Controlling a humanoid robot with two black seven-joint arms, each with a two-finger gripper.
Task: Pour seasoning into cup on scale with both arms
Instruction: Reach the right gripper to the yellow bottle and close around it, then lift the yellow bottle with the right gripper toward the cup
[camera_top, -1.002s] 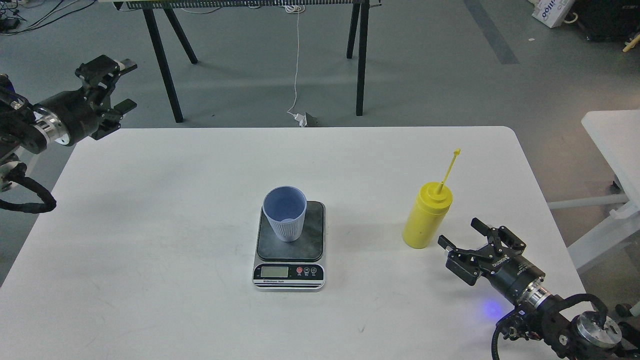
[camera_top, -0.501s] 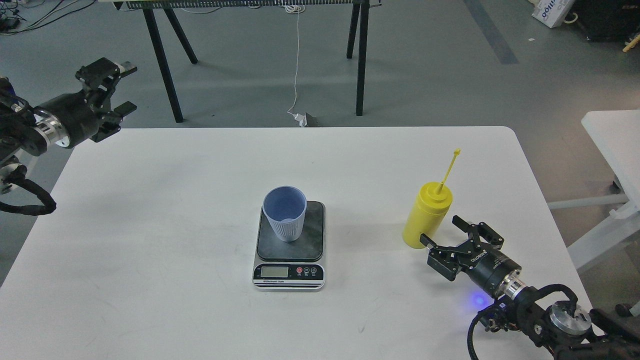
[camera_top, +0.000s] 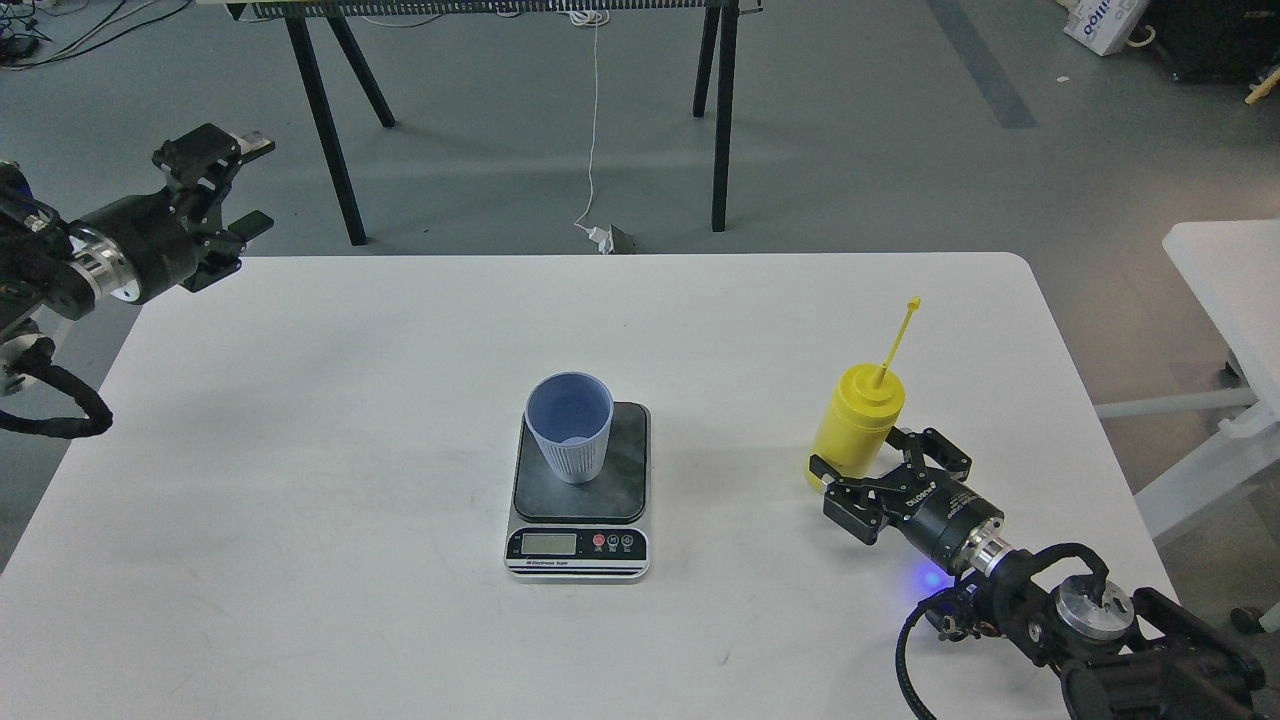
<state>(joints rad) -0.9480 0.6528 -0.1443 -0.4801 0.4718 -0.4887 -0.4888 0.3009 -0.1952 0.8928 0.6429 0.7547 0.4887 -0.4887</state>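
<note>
I need to pour seasoning into the cup (camera_top: 570, 425), so next I should grab the yellow seasoning bottle by its lower body (camera_top: 840, 446) with my right gripper.
The yellow seasoning bottle (camera_top: 858, 425) stands upright on the white table (camera_top: 350, 400), right of centre, its thin cap strap sticking up. The light blue cup (camera_top: 570, 425) stands upright on the dark plate of the scale (camera_top: 580, 495) at the table's middle. My right gripper (camera_top: 860, 455) is open, low on the table, with its fingers on either side of the bottle's base. My left gripper (camera_top: 240, 185) is open and empty, raised beyond the table's far left corner, far from the cup.
Black trestle legs (camera_top: 330, 120) stand on the grey floor behind the table, with a white cable and plug (camera_top: 605, 238) hanging there. A second white table (camera_top: 1230, 290) is at the right. A blue light glows on the tabletop under my right wrist (camera_top: 930, 580).
My right gripper has moved forward and left along the table until its open fingers flank the bottle's base. My left gripper has dipped slightly. Bottle, cup and scale have not moved.
</note>
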